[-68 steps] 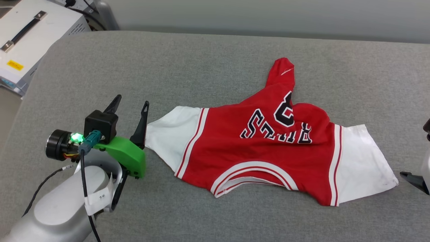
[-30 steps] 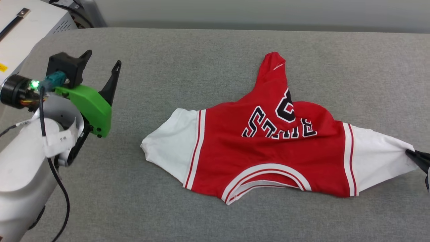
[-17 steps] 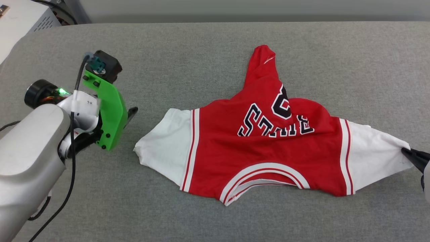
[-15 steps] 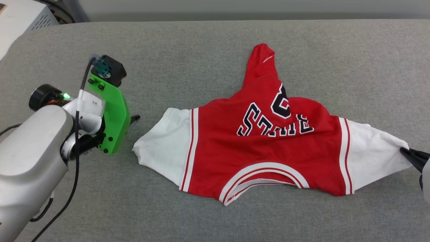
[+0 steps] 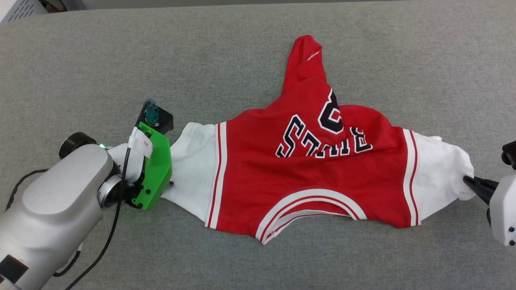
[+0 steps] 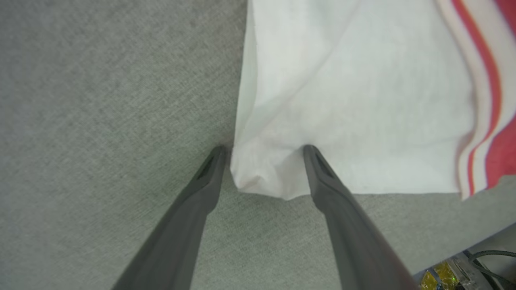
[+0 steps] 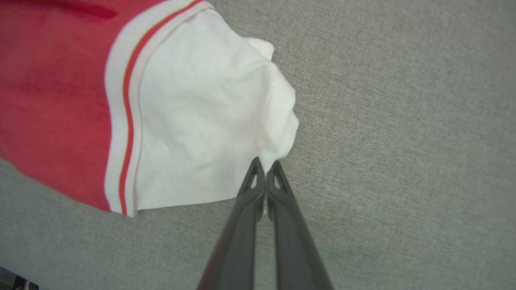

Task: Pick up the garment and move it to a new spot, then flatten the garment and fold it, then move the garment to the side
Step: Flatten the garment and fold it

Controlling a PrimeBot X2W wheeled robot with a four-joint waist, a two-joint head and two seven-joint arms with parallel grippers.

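The white sleeve lies flat up to its stripes, so my left gripper should next grab the bunched sleeve tip (image 6: 265, 177) of the garment.
The garment (image 5: 306, 177), a red jersey with white sleeves and dark lettering, lies spread on the grey surface with its collar toward me and a red corner bunched up at the far side. My left gripper (image 6: 264, 151) stands open over the corner of the left white sleeve (image 6: 342, 104), one finger on the cloth and one beside its edge. In the head view the left gripper's green mount (image 5: 155, 175) sits at that sleeve's edge. My right gripper (image 7: 265, 163) is shut on the tip of the right white sleeve (image 7: 201, 121), also seen at the right gripper (image 5: 469, 183).
The grey fabric surface (image 5: 121, 60) spreads wide on all sides of the garment. A corner of a white machine (image 5: 18, 6) shows at the far left beyond the surface's edge.
My left gripper came down and right from above the surface to the left sleeve's corner. The right gripper closed on the right sleeve early on and holds it. The camera tilted forward.
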